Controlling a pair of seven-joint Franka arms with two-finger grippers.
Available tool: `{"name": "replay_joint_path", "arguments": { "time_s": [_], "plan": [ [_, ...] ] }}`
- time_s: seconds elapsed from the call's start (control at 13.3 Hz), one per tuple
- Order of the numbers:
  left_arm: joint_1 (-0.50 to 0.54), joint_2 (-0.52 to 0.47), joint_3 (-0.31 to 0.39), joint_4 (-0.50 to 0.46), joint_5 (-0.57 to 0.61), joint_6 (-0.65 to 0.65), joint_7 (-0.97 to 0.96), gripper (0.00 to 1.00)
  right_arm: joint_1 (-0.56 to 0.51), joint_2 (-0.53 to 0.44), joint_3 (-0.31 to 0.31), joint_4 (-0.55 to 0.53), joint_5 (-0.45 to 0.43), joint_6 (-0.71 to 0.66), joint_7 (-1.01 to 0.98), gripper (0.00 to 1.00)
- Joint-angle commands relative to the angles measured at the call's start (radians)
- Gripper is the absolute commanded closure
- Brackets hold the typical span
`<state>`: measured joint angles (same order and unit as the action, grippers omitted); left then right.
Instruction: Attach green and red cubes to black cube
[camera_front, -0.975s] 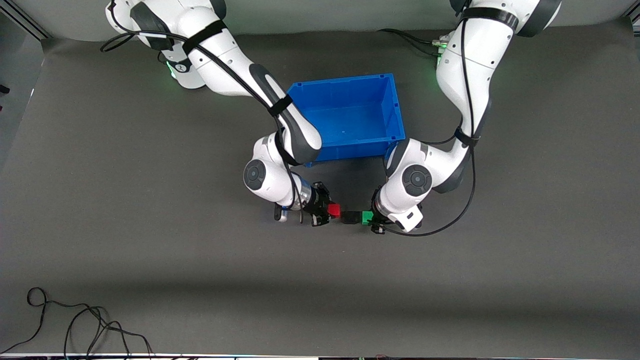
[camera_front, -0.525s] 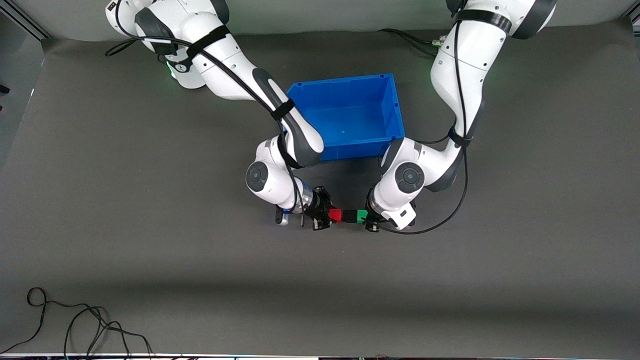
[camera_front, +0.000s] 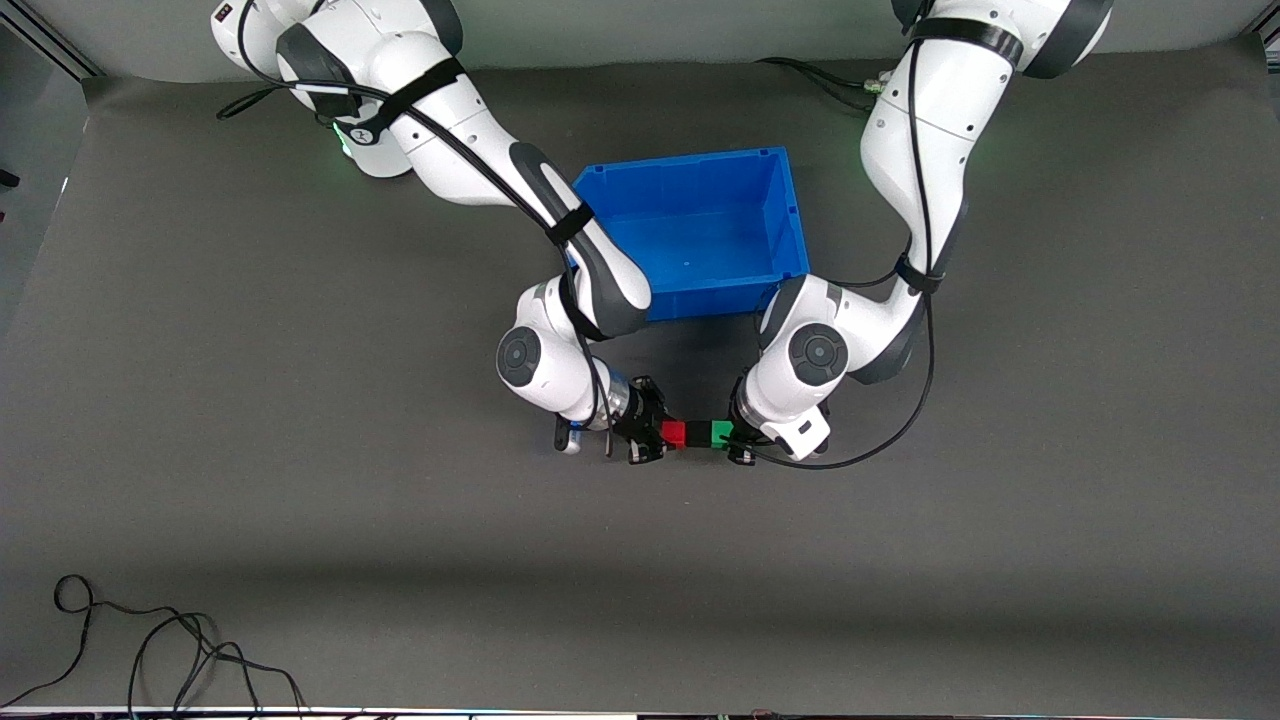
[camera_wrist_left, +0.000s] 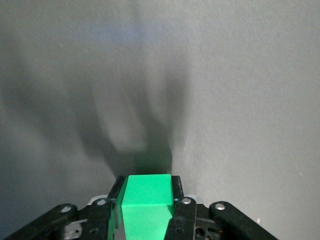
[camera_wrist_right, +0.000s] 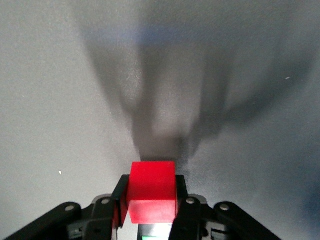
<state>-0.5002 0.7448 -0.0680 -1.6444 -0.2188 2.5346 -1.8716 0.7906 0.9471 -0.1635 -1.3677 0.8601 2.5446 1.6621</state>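
Note:
The green cube (camera_front: 722, 433) sits flush against the black cube (camera_front: 698, 435) and in line with it in the front view, so the left gripper should open now and let it go.
In the front view the red cube (camera_front: 673, 433), the black cube (camera_front: 698, 435) and the green cube (camera_front: 722, 433) form one tight row just above the mat, nearer the front camera than the blue bin. My right gripper (camera_front: 664, 435) is shut on the red cube (camera_wrist_right: 152, 190), which presses against one side of the black cube. My left gripper (camera_front: 730, 436) is shut on the green cube (camera_wrist_left: 146, 200), which sits against the black cube's opposite face. The black cube is hidden in the left wrist view, which shows only grey mat past the held cube, but a bit of it shows below the red cube in the right wrist view.
An empty blue bin (camera_front: 700, 160) stands between the two arms, closer to the robot bases. A loose black cable (camera_front: 150, 650) lies on the mat at the front corner toward the right arm's end. Grey mat surrounds the cubes.
Both grippers have moved toward each other. The gap between the red cube and the black cube has closed, and the three cubes now sit in one touching row.

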Motion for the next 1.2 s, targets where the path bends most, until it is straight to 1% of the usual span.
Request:
{"name": "replay_joint_path", "arguments": {
  "time_s": [0.0, 0.07, 0.15, 0.3, 0.45, 0.6, 0.67, 0.75, 0.9, 1.05, 1.12],
  "plan": [
    [-0.012, 0.010, 0.004, 0.028, -0.011, 0.007, -0.024, 1.00, 0.012, 0.039, -0.013, 0.059, 0.010, 0.008, 0.030, 0.44],
    [-0.012, 0.011, 0.002, 0.028, -0.008, 0.007, -0.024, 1.00, 0.012, 0.039, -0.013, 0.059, 0.010, 0.008, 0.030, 0.10],
    [-0.012, 0.011, 0.004, 0.028, -0.005, 0.006, -0.011, 1.00, 0.012, 0.039, -0.013, 0.059, 0.008, 0.008, 0.030, 0.02],
    [-0.015, 0.013, 0.004, 0.028, 0.006, 0.007, -0.021, 0.01, 0.012, 0.033, -0.013, 0.059, 0.007, 0.008, 0.028, 0.01],
    [-0.015, 0.002, 0.005, 0.028, 0.003, -0.002, -0.020, 0.00, 0.009, 0.018, -0.021, 0.059, 0.000, 0.003, 0.025, 0.00],
    [-0.006, -0.011, 0.013, 0.023, 0.009, -0.020, -0.018, 0.00, -0.002, -0.027, -0.027, 0.033, -0.009, -0.027, 0.022, 0.00],
    [0.005, -0.042, 0.016, 0.014, 0.009, -0.043, -0.014, 0.00, -0.004, -0.051, -0.054, 0.030, -0.035, -0.088, 0.022, 0.00],
    [0.024, -0.070, 0.019, 0.012, 0.019, -0.101, 0.003, 0.00, -0.004, -0.073, -0.088, 0.033, -0.064, -0.169, 0.022, 0.00],
    [0.051, -0.125, 0.028, 0.008, 0.064, -0.213, 0.122, 0.00, -0.005, -0.128, -0.146, 0.033, -0.142, -0.301, 0.018, 0.00],
    [0.119, -0.191, 0.031, 0.008, 0.065, -0.325, 0.282, 0.00, -0.004, -0.184, -0.188, 0.032, -0.246, -0.426, 0.012, 0.00],
    [0.159, -0.226, 0.031, 0.008, 0.065, -0.391, 0.361, 0.00, -0.004, -0.215, -0.208, 0.030, -0.315, -0.493, 0.001, 0.00]
  ]
}}
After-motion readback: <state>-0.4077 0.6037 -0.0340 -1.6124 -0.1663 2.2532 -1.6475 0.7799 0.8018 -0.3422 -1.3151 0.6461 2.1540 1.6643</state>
